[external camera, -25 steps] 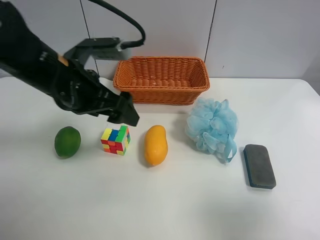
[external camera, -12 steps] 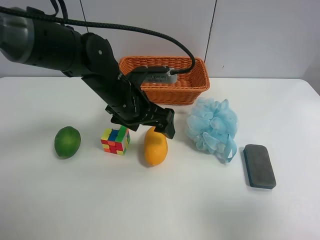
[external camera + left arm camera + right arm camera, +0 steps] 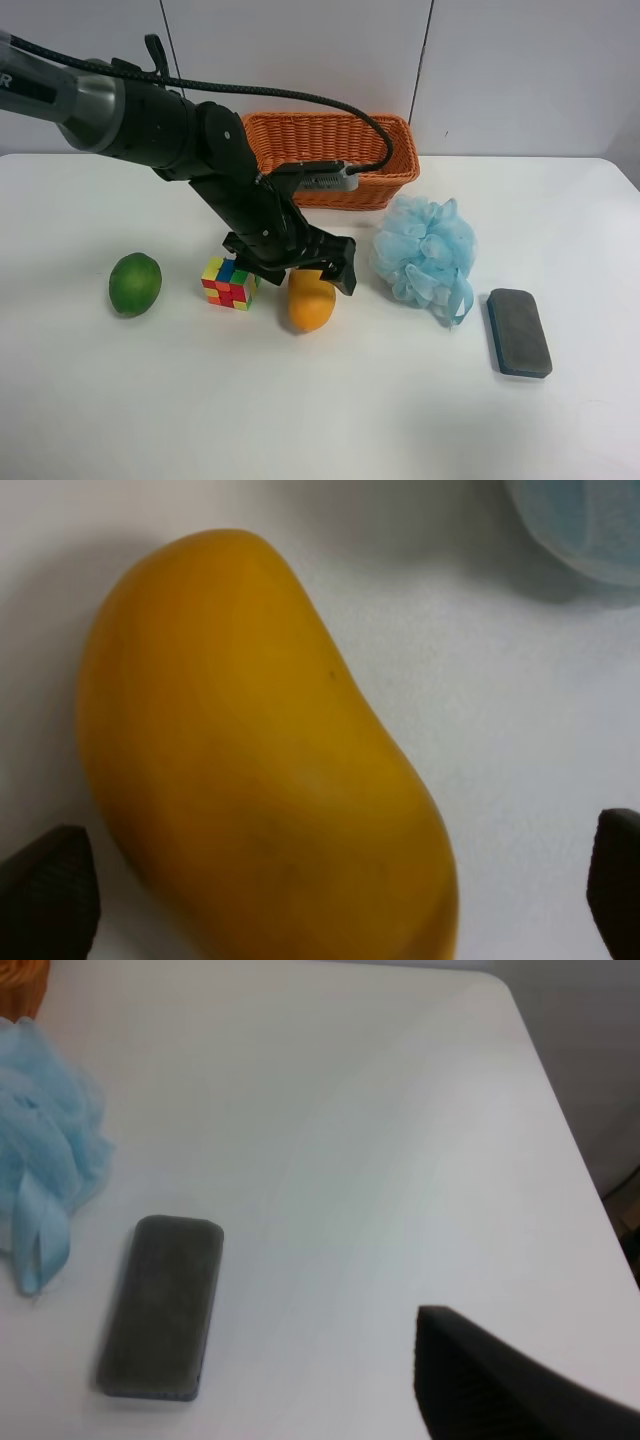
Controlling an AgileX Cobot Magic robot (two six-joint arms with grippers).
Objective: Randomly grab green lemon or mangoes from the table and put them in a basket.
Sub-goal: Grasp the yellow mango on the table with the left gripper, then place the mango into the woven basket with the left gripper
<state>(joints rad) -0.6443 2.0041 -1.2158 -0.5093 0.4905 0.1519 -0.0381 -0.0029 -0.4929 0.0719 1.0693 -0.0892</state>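
My left gripper will next grab the yellow-orange mango by its rounded middle (image 3: 312,291) to put fruit into the orange wicker basket.
The yellow-orange mango (image 3: 311,303) lies on the white table (image 3: 300,410), with its far end under my left gripper (image 3: 300,268). In the left wrist view the mango (image 3: 260,760) fills the space between the two dark fingertips of my left gripper (image 3: 330,885), which is open and astride it. The green lemon (image 3: 135,283) lies apart to the exterior high view's left. The orange wicker basket (image 3: 385,170) stands at the back, behind the arm. Of my right gripper (image 3: 500,1390) only one dark part shows, above bare table.
A multicoloured puzzle cube (image 3: 230,283) sits close beside the mango, between it and the lemon. A blue mesh bath sponge (image 3: 425,250) lies on the mango's other side, with a grey block (image 3: 518,332) beyond it. Both show in the right wrist view: sponge (image 3: 40,1190), block (image 3: 160,1305).
The left arm has swung from above the cube over to the mango and come down, so its open fingers now straddle the fruit. The objects have not moved.
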